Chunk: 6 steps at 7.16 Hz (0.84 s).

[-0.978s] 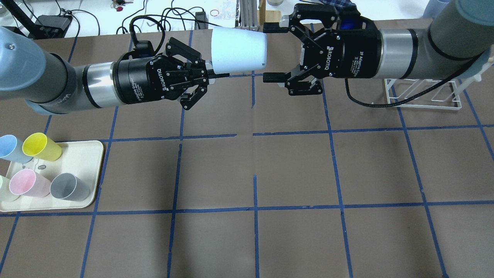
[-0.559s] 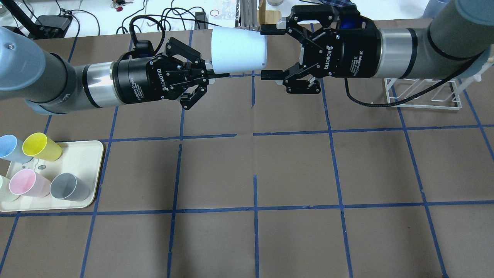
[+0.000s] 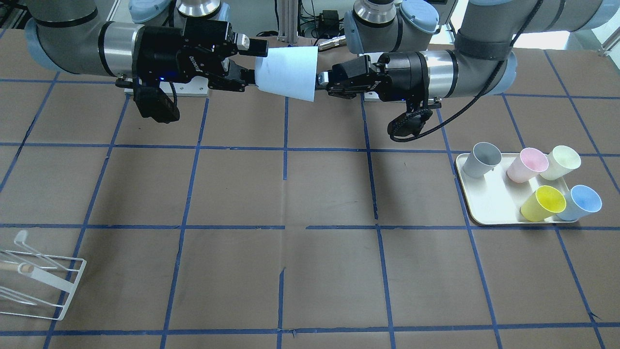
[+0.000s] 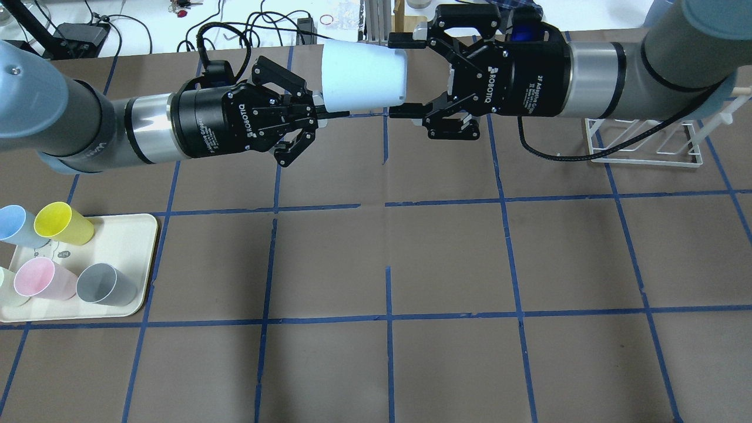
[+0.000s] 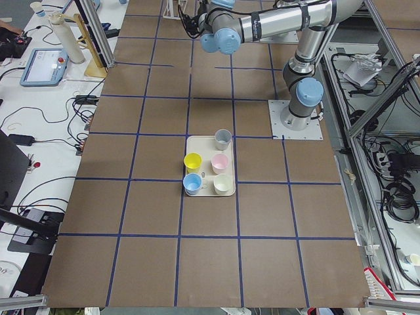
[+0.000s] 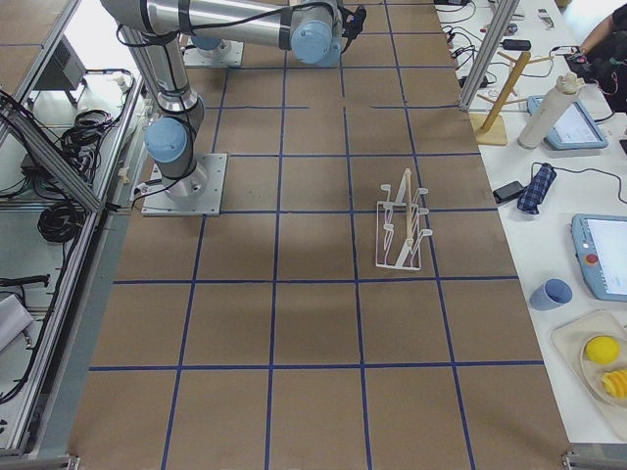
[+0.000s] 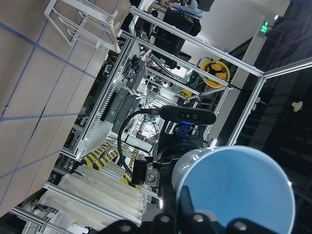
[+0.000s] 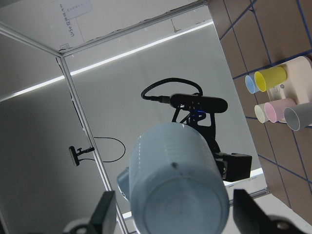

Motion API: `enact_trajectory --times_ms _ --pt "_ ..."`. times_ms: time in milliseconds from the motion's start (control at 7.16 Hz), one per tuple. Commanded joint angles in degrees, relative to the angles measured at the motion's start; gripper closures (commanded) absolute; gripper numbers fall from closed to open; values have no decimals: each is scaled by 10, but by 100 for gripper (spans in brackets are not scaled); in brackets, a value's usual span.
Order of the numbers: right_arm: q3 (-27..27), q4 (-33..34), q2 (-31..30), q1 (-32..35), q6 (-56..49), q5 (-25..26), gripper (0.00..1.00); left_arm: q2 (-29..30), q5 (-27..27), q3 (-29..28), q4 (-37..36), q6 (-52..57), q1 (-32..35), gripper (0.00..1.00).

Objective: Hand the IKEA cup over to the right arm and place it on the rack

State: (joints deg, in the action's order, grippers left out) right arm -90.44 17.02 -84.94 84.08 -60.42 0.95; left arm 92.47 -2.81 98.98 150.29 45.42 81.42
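My right gripper should next grab the pale-blue IKEA cup by its narrow base end (image 3: pixel 262 73), so it can put the cup on the rack (image 3: pixel 40 282).
The pale-blue IKEA cup (image 4: pixel 361 76) lies level in the air over the table's far middle. My left gripper (image 4: pixel 322 108) is shut on its rim; the left wrist view shows the cup's open inside (image 7: pixel 239 190). My right gripper (image 4: pixel 405 75) is open, one finger on each side of the cup's base end, with gaps showing beside the cup (image 8: pixel 175 175) in the right wrist view. In the front-facing view the cup (image 3: pixel 288 72) hangs between both grippers. The white wire rack (image 4: pixel 646 147) stands on the table under the right forearm.
A cream tray (image 4: pixel 117 235) at the near left holds a second blue cup (image 4: pixel 12 223), a yellow cup (image 4: pixel 61 223), a pink cup (image 4: pixel 41 279), a grey cup (image 4: pixel 106 285) and a pale one. A black cable (image 4: pixel 558 155) hangs from the right wrist.
My right gripper has moved left towards the cup, so its open fingers now reach past the cup's base end. The left gripper and the cup have stayed put.
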Motion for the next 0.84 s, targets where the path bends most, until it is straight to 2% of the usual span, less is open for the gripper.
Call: enact_trajectory --times_ms 0,419,559,699 --pt "1 2 2 0 0 -1 25 -2 0 0 0 -1 0 100" --pt "3 2 1 0 1 -1 31 -2 0 1 0 -1 0 100" --pt "3 2 1 0 2 -1 39 -1 2 1 -1 -2 0 100" --pt "3 2 1 0 1 -1 46 -2 2 2 1 -2 0 59"
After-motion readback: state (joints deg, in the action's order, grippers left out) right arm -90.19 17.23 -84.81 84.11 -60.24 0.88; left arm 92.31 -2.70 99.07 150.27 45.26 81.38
